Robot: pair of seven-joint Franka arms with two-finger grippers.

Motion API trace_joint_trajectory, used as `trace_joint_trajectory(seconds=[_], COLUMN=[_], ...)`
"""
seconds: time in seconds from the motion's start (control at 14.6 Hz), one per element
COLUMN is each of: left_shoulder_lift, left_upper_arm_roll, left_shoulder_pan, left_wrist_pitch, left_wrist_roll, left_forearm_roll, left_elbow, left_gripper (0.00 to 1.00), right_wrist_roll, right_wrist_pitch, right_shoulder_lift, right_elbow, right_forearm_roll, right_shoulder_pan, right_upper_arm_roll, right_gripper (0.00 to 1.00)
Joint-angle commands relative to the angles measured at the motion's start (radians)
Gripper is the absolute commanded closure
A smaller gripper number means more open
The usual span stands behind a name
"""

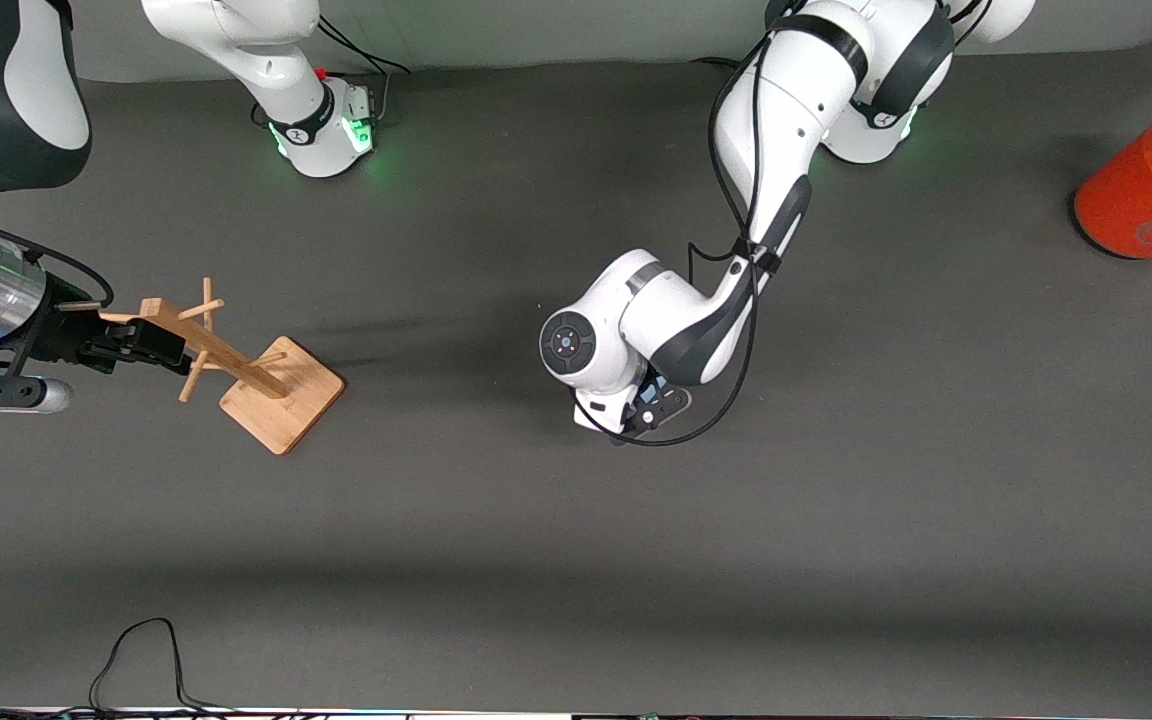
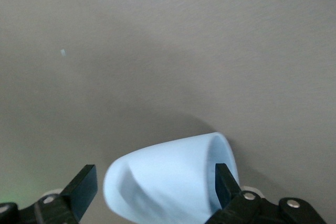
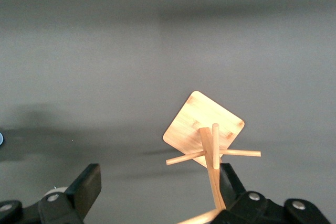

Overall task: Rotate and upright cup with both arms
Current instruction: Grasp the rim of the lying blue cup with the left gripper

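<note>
The light blue cup (image 2: 168, 182) needs to be turned upright. My left gripper will next grab it by the rim of its opening (image 2: 224, 145).
The light blue cup (image 2: 168, 182) lies on its side on the grey table, its open mouth toward one finger. In the front view only a sliver of it (image 1: 648, 393) shows under the left wrist. My left gripper (image 2: 155, 179) is low over the middle of the table (image 1: 641, 402), open, with the cup between its fingers. One finger (image 2: 226, 184) is at the cup's rim; the other (image 2: 84, 190) stands apart from its rounded base. My right gripper (image 1: 151, 340) is open at the top of a wooden peg stand at the right arm's end, and it also shows in the right wrist view (image 3: 160, 179).
The wooden peg stand (image 1: 281, 395) has a square base and a leaning post, which passes beside one right finger (image 3: 228, 182). An orange can (image 1: 1151, 185) with a silver top lies well away from the left gripper. A black cable (image 1: 136, 650) loops at the table's near edge.
</note>
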Motion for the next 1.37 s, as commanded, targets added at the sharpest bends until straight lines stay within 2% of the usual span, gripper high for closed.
trace_joint_trajectory(seconds=[0.0,0.14,0.27,0.34,0.41,0.62,0.75,1.3], left_shoulder_lift=[-0.009,-0.010,-0.010,-0.012,-0.012,-0.012,-0.012,-0.013], left_upper_arm_roll=[0.007,0.006,0.006,0.006,0.006,-0.002,-0.003,-0.003], left_shoulder_pan=[-0.012,-0.012,-0.012,-0.012,-0.012,-0.012,-0.012,-0.012], left_wrist_pitch=[-0.064,-0.089,-0.105,-0.110,-0.110,-0.112,-0.110,-0.112], left_wrist_roll=[-0.015,-0.013,-0.011,-0.011,-0.011,-0.013,-0.013,-0.016], left_forearm_roll=[0.010,0.008,0.008,0.007,0.007,0.005,0.005,0.005], left_elbow=[0.001,0.002,0.002,0.002,0.002,0.005,0.005,0.007], left_gripper=[0.00,0.00,0.00,0.04,0.13,0.69,0.99,1.00], right_wrist_roll=[0.006,-0.001,-0.006,-0.008,-0.008,-0.005,0.006,0.008], right_wrist_pitch=[0.020,0.020,0.029,0.040,0.042,0.054,0.054,0.054], right_shoulder_lift=[-0.023,-0.023,-0.023,-0.023,-0.020,-0.017,-0.020,-0.020], right_elbow=[-0.025,-0.022,-0.019,-0.020,-0.020,-0.022,-0.023,-0.025], right_forearm_roll=[-0.013,-0.021,-0.067,-0.070,-0.070,-0.069,-0.070,-0.070], right_shoulder_pan=[0.017,0.017,0.017,0.018,0.018,0.020,0.021,0.035], right_upper_arm_roll=[-0.015,-0.014,-0.010,-0.010,-0.010,-0.010,-0.010,-0.010], right_gripper=[0.00,0.00,0.00,0.00,0.00,0.00,0.00,0.00])
